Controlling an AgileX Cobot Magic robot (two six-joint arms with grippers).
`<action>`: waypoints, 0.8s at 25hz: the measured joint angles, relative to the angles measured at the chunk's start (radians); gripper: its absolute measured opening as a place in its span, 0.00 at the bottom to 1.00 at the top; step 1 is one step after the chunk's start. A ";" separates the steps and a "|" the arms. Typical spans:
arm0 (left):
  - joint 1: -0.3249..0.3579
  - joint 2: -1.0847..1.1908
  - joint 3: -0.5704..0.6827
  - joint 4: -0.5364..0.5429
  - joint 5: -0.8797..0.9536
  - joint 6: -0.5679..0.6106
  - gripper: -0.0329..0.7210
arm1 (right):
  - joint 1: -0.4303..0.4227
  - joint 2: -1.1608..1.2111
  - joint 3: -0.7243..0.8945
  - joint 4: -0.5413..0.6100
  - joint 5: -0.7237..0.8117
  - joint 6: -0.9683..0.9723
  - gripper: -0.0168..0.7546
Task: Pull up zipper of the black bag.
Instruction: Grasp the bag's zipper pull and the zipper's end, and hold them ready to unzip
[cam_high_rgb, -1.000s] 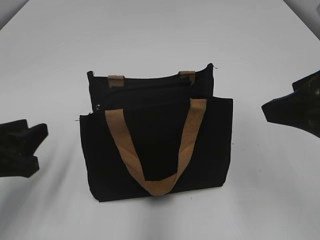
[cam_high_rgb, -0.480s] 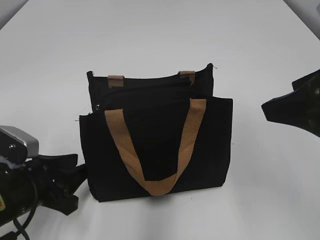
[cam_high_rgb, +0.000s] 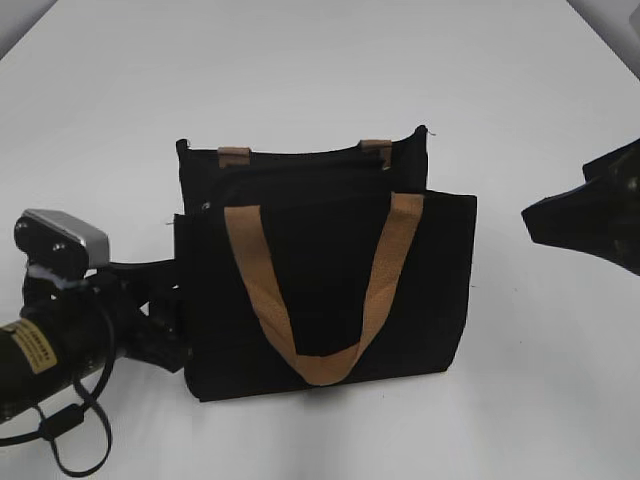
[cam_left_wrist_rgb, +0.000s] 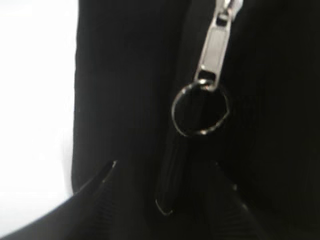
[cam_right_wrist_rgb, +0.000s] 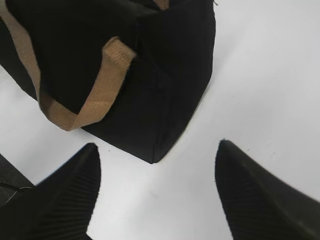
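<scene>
My left gripper takes hold of the bag by its zipper end (cam_left_wrist_rgb: 167, 197) next, because this narrow piece of cloth sticks out past the bag's wide black body.
The black bag (cam_high_rgb: 320, 290) stands upright on the white table, tan handle hanging down its front. Its zipper runs along the top edge; the silvery pull (cam_left_wrist_rgb: 212, 50) and ring (cam_left_wrist_rgb: 200, 107) fill the left wrist view and show as a small speck at the bag's top left corner (cam_high_rgb: 205, 206). My left gripper (cam_high_rgb: 170, 305) is against the bag's left end, jaws (cam_left_wrist_rgb: 167, 170) open, with the bag's end fabric between the fingertips just below the ring. My right gripper (cam_high_rgb: 575, 215) hovers open to the right of the bag, empty (cam_right_wrist_rgb: 157, 150), level with the bag's upper right part (cam_right_wrist_rgb: 155, 150).
The white table (cam_high_rgb: 320, 60) stretches behind and to both sides of the bag. The left arm's wrist camera (cam_high_rgb: 60, 240) and cable (cam_high_rgb: 70, 440) sit at the lower left. Tan strap tabs (cam_high_rgb: 234, 155) stand on the bag's back top edge.
My left arm has moved in from the left edge to the bag's left end. The bag has shifted slightly right. The right gripper has not moved.
</scene>
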 joint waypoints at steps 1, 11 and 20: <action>0.000 0.005 -0.020 0.008 0.000 -0.001 0.59 | 0.000 0.000 0.000 0.000 0.000 0.000 0.73; 0.000 0.042 -0.103 0.040 0.000 -0.002 0.11 | 0.000 0.001 -0.009 0.039 0.005 -0.067 0.73; 0.000 -0.091 0.049 -0.077 -0.009 0.002 0.05 | 0.092 0.057 -0.131 0.293 0.008 -0.403 0.73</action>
